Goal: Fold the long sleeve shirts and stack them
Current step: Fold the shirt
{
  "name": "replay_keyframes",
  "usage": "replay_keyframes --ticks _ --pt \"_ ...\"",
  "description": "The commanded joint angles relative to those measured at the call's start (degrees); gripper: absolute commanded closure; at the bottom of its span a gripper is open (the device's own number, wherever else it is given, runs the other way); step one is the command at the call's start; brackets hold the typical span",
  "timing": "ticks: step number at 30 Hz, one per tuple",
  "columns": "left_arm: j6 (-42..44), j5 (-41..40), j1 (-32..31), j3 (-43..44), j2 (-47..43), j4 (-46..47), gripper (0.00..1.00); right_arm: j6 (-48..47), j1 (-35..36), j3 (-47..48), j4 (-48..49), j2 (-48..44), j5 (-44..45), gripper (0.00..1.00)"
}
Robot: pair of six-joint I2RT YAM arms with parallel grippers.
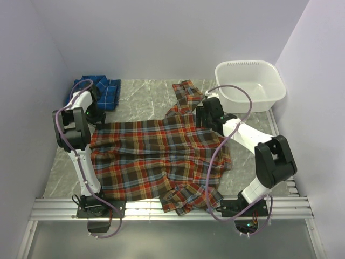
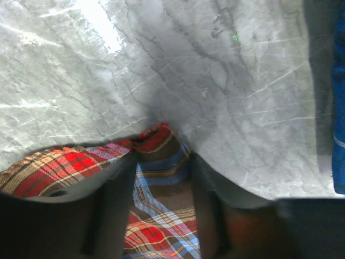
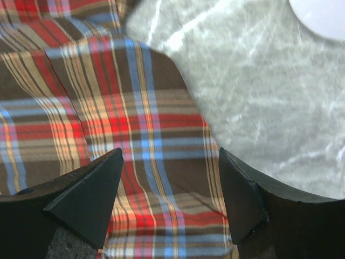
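Note:
Next, my right gripper grabs the red-orange plaid shirt (image 1: 156, 156) near its edge by the back sleeve (image 1: 203, 124), opposite my left gripper, to straighten it for folding.
The red-orange plaid shirt (image 1: 156, 156) lies spread open across the middle of the table, one sleeve (image 1: 186, 94) reaching toward the back. The blue plaid shirt (image 1: 97, 91) lies folded at the back left. My left gripper (image 1: 96, 116) is at the red shirt's back left corner; in the left wrist view it (image 2: 161, 156) is closing on a fold of the red shirt (image 2: 59, 167). My right gripper (image 1: 207, 114) is over the shirt's back right part; in the right wrist view it (image 3: 170, 178) is open just above the flat cloth (image 3: 108, 108) near its edge.
A white plastic tub (image 1: 250, 86) stands at the back right, its rim showing in the right wrist view (image 3: 323, 13). The blue shirt's edge shows at the right of the left wrist view (image 2: 339, 108). Walls close in on three sides. A metal rail (image 1: 161, 208) runs along the near edge.

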Motion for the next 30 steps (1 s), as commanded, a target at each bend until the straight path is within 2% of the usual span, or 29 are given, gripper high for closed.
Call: replay_keyframes --ticks 1,6,12,13,15,21,23,30 --pt "0.9 -1.7 0.1 0.0 2.5 -2.2 0.52 -0.7 0.3 5.2 2.3 1.9 0.9 0.22" --pt "2.2 -2.1 0.1 -0.5 2.6 -1.8 0.71 -5.7 -0.1 11.2 1.7 8.0 -3.6 0.22" --pt "4.1 -2.6 0.1 -0.4 2.7 -1.2 0.9 -11.8 -3.7 19.8 -2.7 17.5 -13.5 0.23" --pt "4.5 -2.8 0.1 -0.4 2.6 -1.2 0.9 -12.2 -4.0 21.1 -3.5 18.5 -14.9 0.23" --pt "5.0 -3.1 0.1 -0.5 2.6 -1.0 0.96 -13.1 -4.5 24.3 -5.7 20.7 -15.5 0.23" --pt "6.3 -2.3 0.0 -1.5 1.2 0.2 0.99 -11.6 -5.4 33.5 -10.8 27.8 -17.9 0.28" --pt "6.5 -2.3 0.0 -1.7 0.6 0.3 0.99 -10.9 -5.7 36.6 -13.3 29.9 -21.3 0.29" --pt "7.5 -3.4 0.0 -2.3 0.2 0.4 1.0 -9.7 -5.5 42.5 -20.7 37.0 -23.2 0.31"
